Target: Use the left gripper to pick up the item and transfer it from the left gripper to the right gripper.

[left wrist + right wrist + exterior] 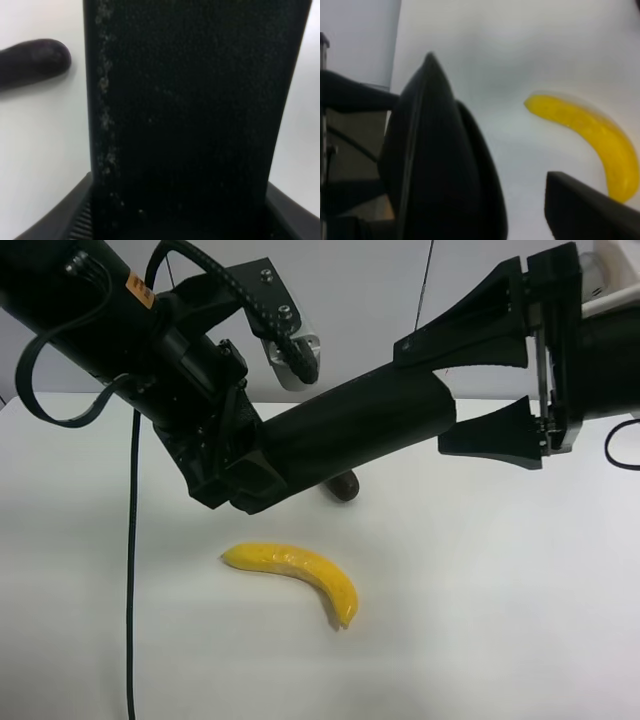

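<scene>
The robot's right gripper will next grab the dark case by its free rounded end [426, 405] to take the case over from the left gripper.
The item [350, 430], a dark flat oblong case, is held above the table by my right gripper [235, 475], the arm at the exterior high view's left, which is shut on one end. It fills the left wrist view [190, 115]. My left gripper [425, 395], at the exterior high view's right, is open. Its two long fingers stand above and below the item's free rounded end, apart from it. In the right wrist view the rounded end [440, 165] shows close up beside one finger [590, 210].
A yellow banana [300, 575] lies on the white table below the item and also shows in the right wrist view [590, 135]. A dark purple eggplant [343, 485] lies mostly hidden under the item, with its end in the left wrist view [30, 62]. A black cable [131, 570] hangs at the left.
</scene>
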Controlling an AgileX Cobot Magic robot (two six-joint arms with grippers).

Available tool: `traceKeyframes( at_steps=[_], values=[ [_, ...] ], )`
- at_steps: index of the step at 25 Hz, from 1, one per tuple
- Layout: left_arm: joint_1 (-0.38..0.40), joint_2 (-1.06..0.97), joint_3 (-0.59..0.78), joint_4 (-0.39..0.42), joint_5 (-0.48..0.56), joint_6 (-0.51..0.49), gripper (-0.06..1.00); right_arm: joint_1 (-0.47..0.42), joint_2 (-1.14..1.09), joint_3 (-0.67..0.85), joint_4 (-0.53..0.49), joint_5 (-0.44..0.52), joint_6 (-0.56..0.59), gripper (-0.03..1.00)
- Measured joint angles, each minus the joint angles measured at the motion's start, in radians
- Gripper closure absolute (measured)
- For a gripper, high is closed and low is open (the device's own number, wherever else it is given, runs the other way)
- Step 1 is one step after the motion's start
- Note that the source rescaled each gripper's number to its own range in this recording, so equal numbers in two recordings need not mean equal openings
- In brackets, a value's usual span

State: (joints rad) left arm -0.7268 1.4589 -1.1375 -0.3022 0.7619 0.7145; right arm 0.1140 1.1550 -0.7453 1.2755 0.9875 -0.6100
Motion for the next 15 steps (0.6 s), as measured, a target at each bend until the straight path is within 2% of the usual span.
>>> traceKeyframes(
  at_steps=[6, 10, 15],
  values=[
    [0.0, 0.0, 0.0, -0.008, -0.03, 0.022, 0.9, 0.0, 0.056, 0.0, 0.11, -0.002, -0.045, -0.03],
    [-0.006, 0.0, 0.0, -0.041, -0.064, 0.035, 0.9, 0.0, 0.088, 0.0, 0.152, -0.002, -0.058, -0.03],
    [-0.061, 0.0, 0.0, -0.049, -0.085, 0.078, 0.9, 0.0, 0.117, 0.0, 0.165, 0.004, -0.064, -0.03]
  ],
)
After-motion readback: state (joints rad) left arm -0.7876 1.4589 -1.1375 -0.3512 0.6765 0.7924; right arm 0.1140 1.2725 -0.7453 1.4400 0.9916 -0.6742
